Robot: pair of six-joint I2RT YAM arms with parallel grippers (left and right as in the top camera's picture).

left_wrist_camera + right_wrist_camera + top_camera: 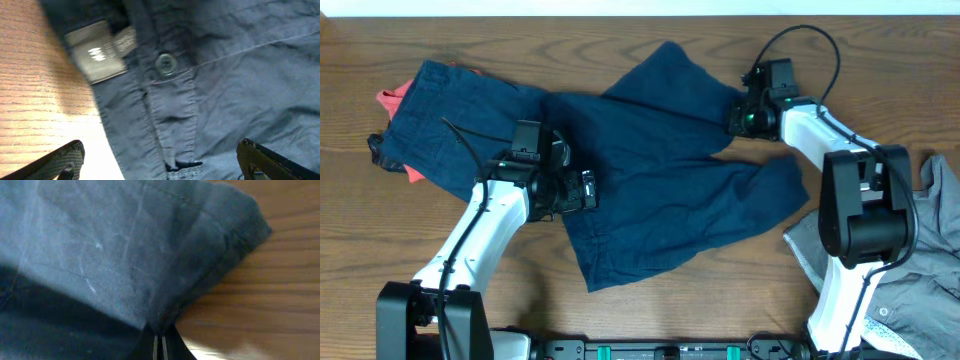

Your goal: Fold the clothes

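Note:
The robot's left gripper will next grab the navy shorts [660,190] by the waistband's near end to fold the near leg over the far leg.
Dark navy shorts [660,190] lie spread across the middle of the table. My left gripper [582,190] is open over their waistband; the left wrist view shows the button [166,63], a grey label [100,52] and my fingers [157,162] wide apart on either side of the fly. My right gripper [738,116] is shut on the hem of the far leg; the right wrist view shows navy cloth [125,255] pinched between the closed fingers [160,347]. A second navy garment [450,120] lies at the far left over a coral-red one [392,100]. A light grey garment [920,260] lies at the right.
The wooden table [740,290] shows bare wood along the front, between the shorts and the arm bases. The grey garment lies beside the right arm's base [860,210].

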